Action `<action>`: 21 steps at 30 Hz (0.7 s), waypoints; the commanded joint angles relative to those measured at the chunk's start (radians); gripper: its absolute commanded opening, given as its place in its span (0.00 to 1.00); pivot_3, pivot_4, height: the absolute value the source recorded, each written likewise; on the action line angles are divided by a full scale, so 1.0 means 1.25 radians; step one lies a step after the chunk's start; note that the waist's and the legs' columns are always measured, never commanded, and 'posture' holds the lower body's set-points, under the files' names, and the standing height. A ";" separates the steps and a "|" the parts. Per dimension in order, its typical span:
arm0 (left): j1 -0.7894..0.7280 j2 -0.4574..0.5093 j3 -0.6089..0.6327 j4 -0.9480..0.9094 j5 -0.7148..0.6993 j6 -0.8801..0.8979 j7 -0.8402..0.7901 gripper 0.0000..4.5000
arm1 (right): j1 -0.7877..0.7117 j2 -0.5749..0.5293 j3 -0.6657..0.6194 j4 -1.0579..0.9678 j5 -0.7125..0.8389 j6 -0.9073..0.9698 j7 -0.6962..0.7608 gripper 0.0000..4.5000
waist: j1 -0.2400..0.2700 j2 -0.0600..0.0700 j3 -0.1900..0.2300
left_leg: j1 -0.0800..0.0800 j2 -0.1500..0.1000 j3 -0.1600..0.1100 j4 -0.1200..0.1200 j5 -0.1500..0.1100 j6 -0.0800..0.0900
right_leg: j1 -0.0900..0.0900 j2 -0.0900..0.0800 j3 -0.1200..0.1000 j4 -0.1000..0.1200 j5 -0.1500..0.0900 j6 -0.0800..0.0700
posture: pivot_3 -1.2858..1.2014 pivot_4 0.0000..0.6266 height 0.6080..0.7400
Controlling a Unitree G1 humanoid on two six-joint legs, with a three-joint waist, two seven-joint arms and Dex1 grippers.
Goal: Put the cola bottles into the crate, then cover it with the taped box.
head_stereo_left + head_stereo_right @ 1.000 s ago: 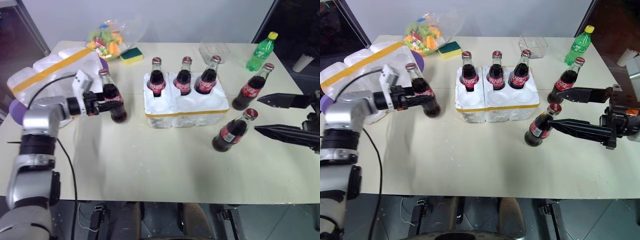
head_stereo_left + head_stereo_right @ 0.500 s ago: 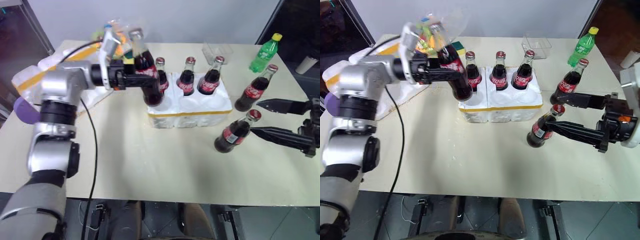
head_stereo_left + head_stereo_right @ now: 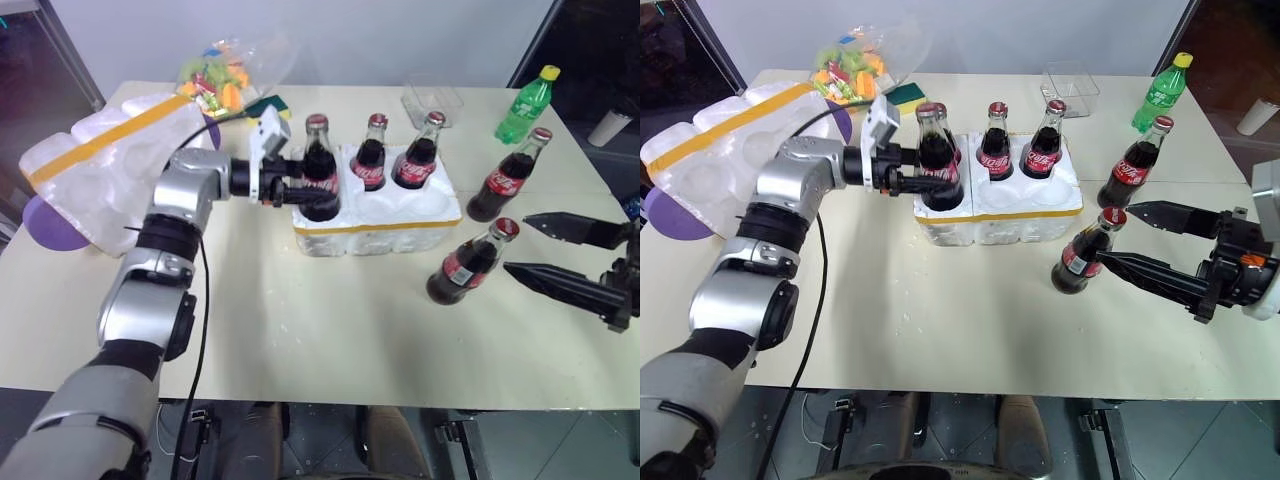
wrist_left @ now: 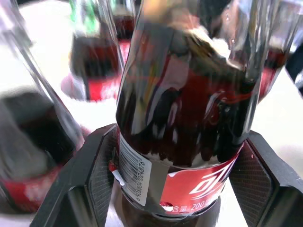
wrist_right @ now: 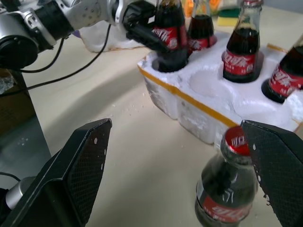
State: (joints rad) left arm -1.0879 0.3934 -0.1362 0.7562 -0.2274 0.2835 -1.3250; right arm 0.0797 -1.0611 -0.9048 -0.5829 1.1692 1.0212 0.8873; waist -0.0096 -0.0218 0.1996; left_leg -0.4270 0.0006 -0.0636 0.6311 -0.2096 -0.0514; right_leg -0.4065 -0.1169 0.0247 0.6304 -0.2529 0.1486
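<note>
The loose cola bottle needs to stand in the crate (image 3: 375, 228), so my right gripper should pick it up next by its red-labelled body (image 3: 461, 273).
The crate (image 3: 375, 228), a low white foam tray with a yellow band, sits mid-table. Three cola bottles stand in its far row, among them the middle one (image 3: 372, 160) and the right one (image 3: 418, 160). My left gripper (image 3: 318, 192) is shut on another cola bottle (image 4: 180, 142), whose base is just above the near left well. Two more cola bottles (image 3: 508, 178) (image 3: 468, 265) stand loose on the table to the right. My right gripper (image 3: 517, 242) is open, level with the nearer loose bottle and just to its right. The taped box (image 3: 110, 160) lies at the far left.
A green yellow-capped bottle (image 3: 525, 105) and a clear plastic tub (image 3: 432, 98) stand at the back right. A bag of colourful items (image 3: 225, 75) and a sponge (image 3: 902, 97) lie at the back. A purple plate (image 3: 45, 218) pokes out under the taped box.
My left gripper lifted the cola bottle from the table's left side, carried it right and lowered it towards the crate's near left well. The right gripper stays open by the loose bottle.
</note>
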 commanded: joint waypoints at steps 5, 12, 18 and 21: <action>0.062 0.018 -0.011 -0.123 0.027 -0.047 0.006 0.99 | 0.044 0.027 0.032 -0.018 -0.094 -0.086 0.011 1.00 | -0.001 0.001 -0.001 | 0.001 0.000 0.000 0.000 0.000 0.000 | 0.001 0.000 0.000 0.000 0.000 0.000 | 0.52 0.24 0.99; 0.127 0.116 0.078 -0.351 -0.078 0.132 0.012 0.99 | 0.122 0.091 0.050 -0.036 -0.137 -0.108 -0.022 1.00 | -0.006 0.001 -0.001 | 0.001 0.000 0.000 0.000 0.000 0.000 | 0.001 0.000 0.000 0.000 0.000 0.000 | 0.52 0.24 0.99; 0.226 0.283 0.210 -0.650 -0.300 0.458 0.018 0.99 | 0.166 0.166 0.117 -0.067 -0.176 -0.147 -0.074 1.00 | -0.005 0.002 -0.001 | 0.002 0.000 -0.001 0.000 0.000 0.000 | 0.001 0.000 0.000 0.001 0.000 0.000 | 0.52 0.24 0.99; 0.321 0.341 0.258 -0.785 -0.391 0.545 0.030 0.99 | 0.160 0.192 0.143 -0.041 -0.177 -0.154 -0.094 1.00 | -0.002 0.002 -0.001 | 0.002 0.000 -0.001 0.001 0.000 0.000 | 0.003 0.000 0.000 0.000 0.000 0.000 | 0.52 0.24 0.99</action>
State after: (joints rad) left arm -0.7132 0.8038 0.1540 -0.1350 -0.6457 0.9107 -1.2953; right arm 0.2866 -0.8254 -0.7196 -0.6361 0.9471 0.8543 0.7830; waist -0.0117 -0.0194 0.1979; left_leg -0.4237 0.0009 -0.0647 0.6321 -0.2096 -0.0515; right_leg -0.4020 -0.1169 0.0247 0.6304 -0.2539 0.1469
